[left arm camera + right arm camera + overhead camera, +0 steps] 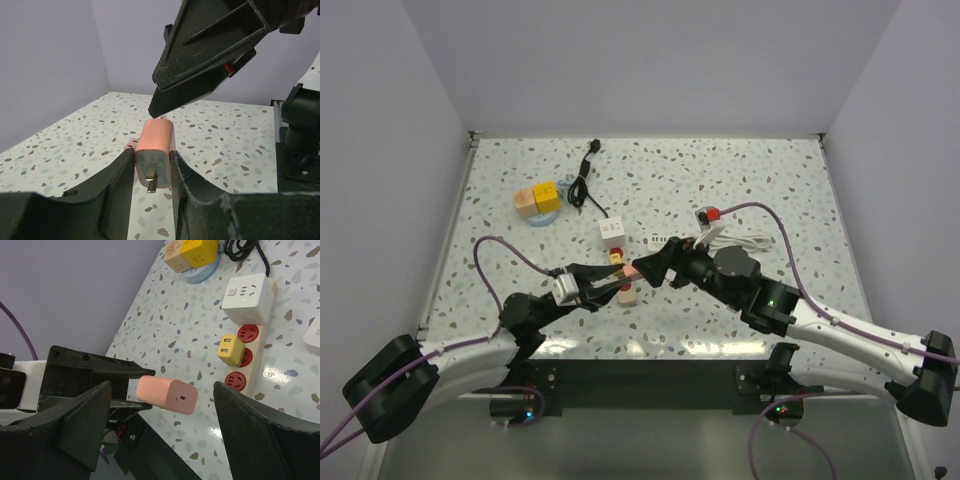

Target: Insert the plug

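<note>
The robot's right gripper will leave the prongs free to insert, so next it will grab the pink plug adapter by the sides of its prong-free far end (633, 272) (178, 395).
My left gripper (152, 156) is shut on a pink plug adapter (155, 140), gripping its sides with the two metal prongs pointing toward the camera. It holds the adapter above the table. My right gripper (162, 387) is open, its fingers (85, 420) spread wide on either side of the adapter's far end (167, 395), not touching it. A beige power strip (252, 357) with red sockets lies beyond, carrying a yellow adapter (230, 349) and a white cube (247, 297). In the top view both grippers (612, 281) (655, 265) meet over the strip (628, 296).
Yellow and tan cubes (538, 198) sit on a blue disc at the back left. A black cable (582, 180) runs back from the strip. A white cable bundle and a small white piece (660, 241) lie to the right.
</note>
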